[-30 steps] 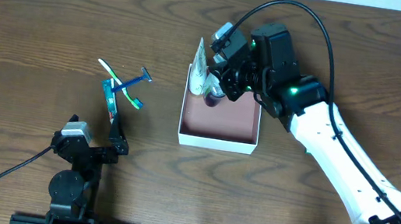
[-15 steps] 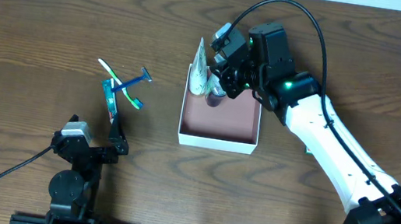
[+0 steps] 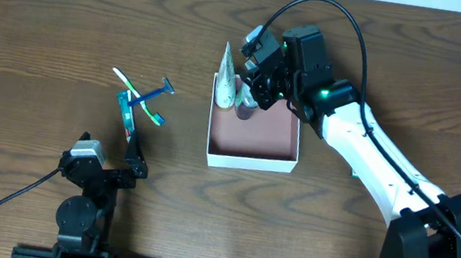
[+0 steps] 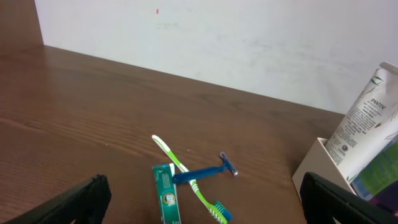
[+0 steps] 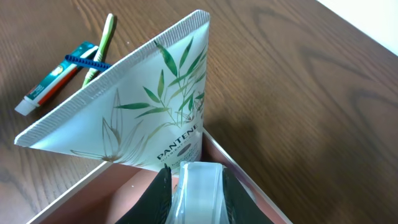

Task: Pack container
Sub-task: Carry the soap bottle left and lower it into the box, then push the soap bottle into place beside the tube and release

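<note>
The pump bottle's base is inside the container's sides over the container's pinkish-brown bottom. The bottle would settle if my right gripper opened, so it opens now.
The container, a shallow white box with a pinkish-brown bottom, sits mid-table. My right gripper is shut on the clear top of a soap bottle beside a white Pantene tube with green leaf print. It holds the soap bottle next to the tube, which stands cap-down in the box's far left corner, with the crimped end up. The right wrist view shows the tube, my fingers on the top of the bottle beside it and the box wall. My left gripper is open and empty near the front left.
A green toothpaste tube, a green toothbrush and a blue razor lie crossed left of the box. They also show in the left wrist view: toothpaste, toothbrush, razor.
My right gripper has shifted slightly left and towards the far side with the soap bottle, which is in the box beside the standing tube. The left arm has not moved.
</note>
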